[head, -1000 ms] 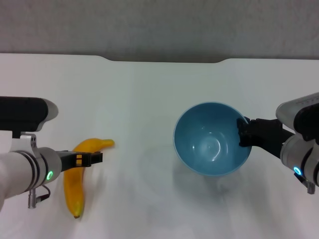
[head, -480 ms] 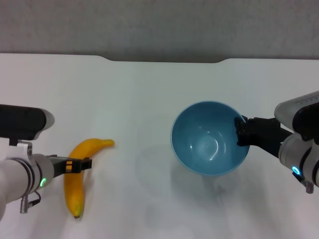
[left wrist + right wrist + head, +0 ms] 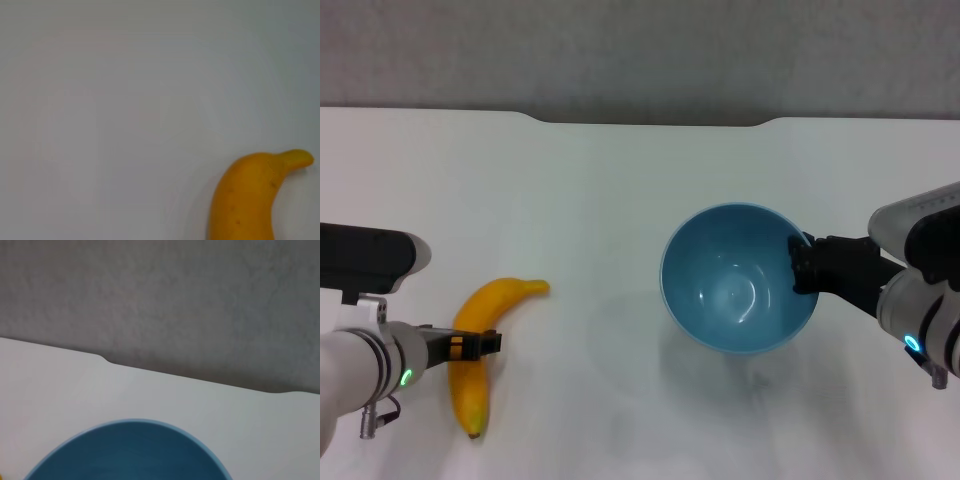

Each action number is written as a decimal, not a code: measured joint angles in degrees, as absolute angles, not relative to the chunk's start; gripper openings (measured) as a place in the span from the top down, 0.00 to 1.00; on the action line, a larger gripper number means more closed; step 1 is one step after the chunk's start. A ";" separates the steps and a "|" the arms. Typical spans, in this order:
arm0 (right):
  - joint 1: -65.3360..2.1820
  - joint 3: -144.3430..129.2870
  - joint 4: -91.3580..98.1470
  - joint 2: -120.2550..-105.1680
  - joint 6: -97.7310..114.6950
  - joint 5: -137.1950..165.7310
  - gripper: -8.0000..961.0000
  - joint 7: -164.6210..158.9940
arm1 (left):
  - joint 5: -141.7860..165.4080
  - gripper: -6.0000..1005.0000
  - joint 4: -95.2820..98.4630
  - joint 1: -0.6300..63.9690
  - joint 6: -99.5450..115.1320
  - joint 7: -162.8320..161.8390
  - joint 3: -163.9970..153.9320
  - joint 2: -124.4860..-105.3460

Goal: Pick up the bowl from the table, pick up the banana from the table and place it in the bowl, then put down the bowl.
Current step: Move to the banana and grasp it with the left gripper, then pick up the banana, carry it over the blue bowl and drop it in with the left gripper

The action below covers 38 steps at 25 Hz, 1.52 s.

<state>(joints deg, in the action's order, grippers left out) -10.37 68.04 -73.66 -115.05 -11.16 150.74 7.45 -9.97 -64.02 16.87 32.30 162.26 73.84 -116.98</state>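
My left gripper's fingers reach down over the banana's middle [image 3: 470,372], so it is time to close on the banana.
The light-blue bowl [image 3: 735,290] hangs a little above the white table [image 3: 600,200] at centre right, casting a faint shadow below it. My right gripper [image 3: 802,265] is shut on its right rim. In the right wrist view the bowl's [image 3: 130,450] rim and inside fill the lower part. The orange-yellow banana [image 3: 505,293] lies on the table at the near left, stem end pointing right. My left gripper [image 3: 488,342] sits over the banana's middle. The left wrist view shows the banana's [image 3: 250,200] stem half from close above.
The table's far edge has a shallow dark notch [image 3: 650,122], with a grey wall [image 3: 640,50] behind it. Bare white tabletop lies between banana and bowl.
My left gripper has drawn back leftward and nearer along the banana, ending lower over its middle. The bowl in my right gripper has drifted slightly left.
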 joint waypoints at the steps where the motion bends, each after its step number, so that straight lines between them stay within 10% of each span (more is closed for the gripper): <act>1: -10.37 68.04 -73.66 -115.05 -11.16 150.74 0.95 7.45 | -9.98 0.10 -63.80 16.95 32.30 162.19 73.83 -116.98; 12: -10.27 67.92 -73.88 -115.05 -11.02 150.73 0.95 7.77 | -10.02 0.10 -62.83 17.52 32.74 161.68 73.82 -116.97; 21: -9.82 67.66 -73.92 -115.05 -10.47 150.73 0.95 7.81 | -10.03 0.48 -64.34 17.01 32.83 161.68 73.83 -116.88; 38: -11.47 66.41 -72.82 -114.96 -11.21 147.63 0.95 7.54 | -10.13 0.47 -97.69 8.88 37.33 162.70 69.04 -116.44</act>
<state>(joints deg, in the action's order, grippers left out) -11.47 66.41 -72.82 -114.96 -11.21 147.63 7.54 -10.13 -97.69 8.88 37.33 162.70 69.04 -116.44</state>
